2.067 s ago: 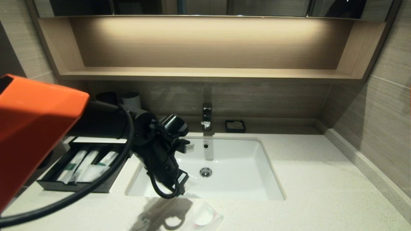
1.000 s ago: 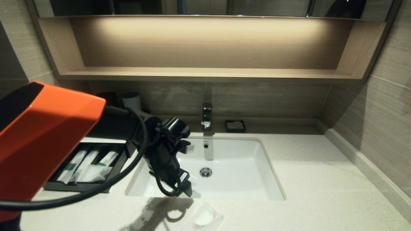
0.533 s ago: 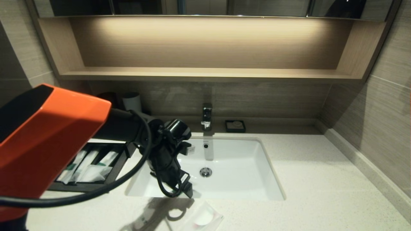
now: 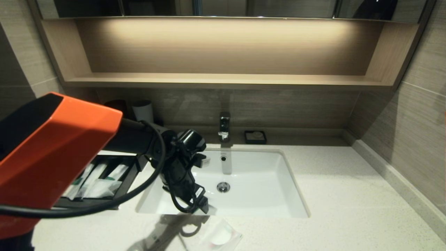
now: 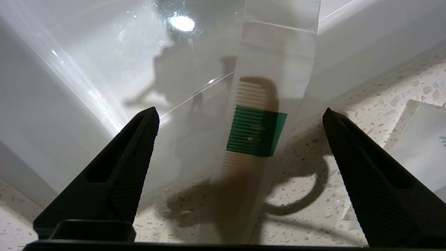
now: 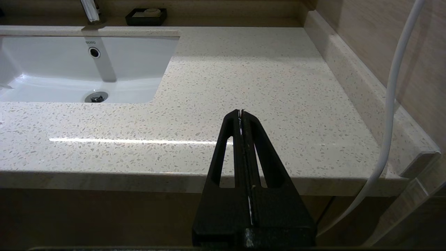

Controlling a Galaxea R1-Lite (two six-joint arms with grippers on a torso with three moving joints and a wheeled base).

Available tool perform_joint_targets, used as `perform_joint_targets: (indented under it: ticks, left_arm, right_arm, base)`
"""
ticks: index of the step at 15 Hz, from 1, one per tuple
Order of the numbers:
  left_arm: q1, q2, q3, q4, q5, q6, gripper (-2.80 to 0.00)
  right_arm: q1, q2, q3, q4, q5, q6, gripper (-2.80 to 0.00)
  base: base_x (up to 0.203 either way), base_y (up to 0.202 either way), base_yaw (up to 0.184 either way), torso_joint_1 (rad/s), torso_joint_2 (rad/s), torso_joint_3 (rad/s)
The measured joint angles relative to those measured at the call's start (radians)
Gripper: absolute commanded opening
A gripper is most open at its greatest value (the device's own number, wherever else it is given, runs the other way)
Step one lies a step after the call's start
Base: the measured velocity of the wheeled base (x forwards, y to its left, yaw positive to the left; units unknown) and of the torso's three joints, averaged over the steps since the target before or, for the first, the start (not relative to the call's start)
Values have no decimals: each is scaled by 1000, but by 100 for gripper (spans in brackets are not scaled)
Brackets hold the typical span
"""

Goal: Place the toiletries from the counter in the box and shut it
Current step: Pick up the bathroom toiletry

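My left gripper is going to take hold of the comb packet by its green label (image 5: 256, 130) next, so that it can put the packet into the black box.
My left gripper (image 4: 203, 208) hangs open just above the counter (image 4: 334, 195) at the sink's front rim. In the left wrist view it (image 5: 239, 111) straddles a long whitish packet with a green label (image 5: 256, 130), a comb inside, one end over the basin; the fingers (image 5: 139, 146) stand wide apart of it. The same packet (image 4: 155, 238) lies in the arm's shadow. The square clear sachet with a white disc (image 4: 220, 237) lies just right of it (image 5: 421, 139). The black box (image 4: 122, 186) at the left has its drawer out, with several packets (image 4: 94, 181) inside. The dark-ended sleeve is not discernible.
The white sink basin (image 4: 254, 195) sits mid-counter with a faucet (image 4: 224, 126) behind it. A small black dish (image 4: 255, 136) and two cups (image 4: 143, 109) stand at the back wall. My right gripper (image 6: 240, 112) is parked shut in front of the counter's right part.
My left arm has swung right and its gripper has moved a little right along the sink's front rim; in the last half second it has barely moved. The packets have not moved.
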Motion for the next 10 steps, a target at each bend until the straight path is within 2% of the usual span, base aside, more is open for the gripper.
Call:
perform_joint_targets:
  ticks: [10]
  left_arm:
    - [15,8,0,-5,13,-1,0]
  right_arm:
    - [0,0,0,0,0,0,-280]
  base:
    - [0,0,0,0,0,0]
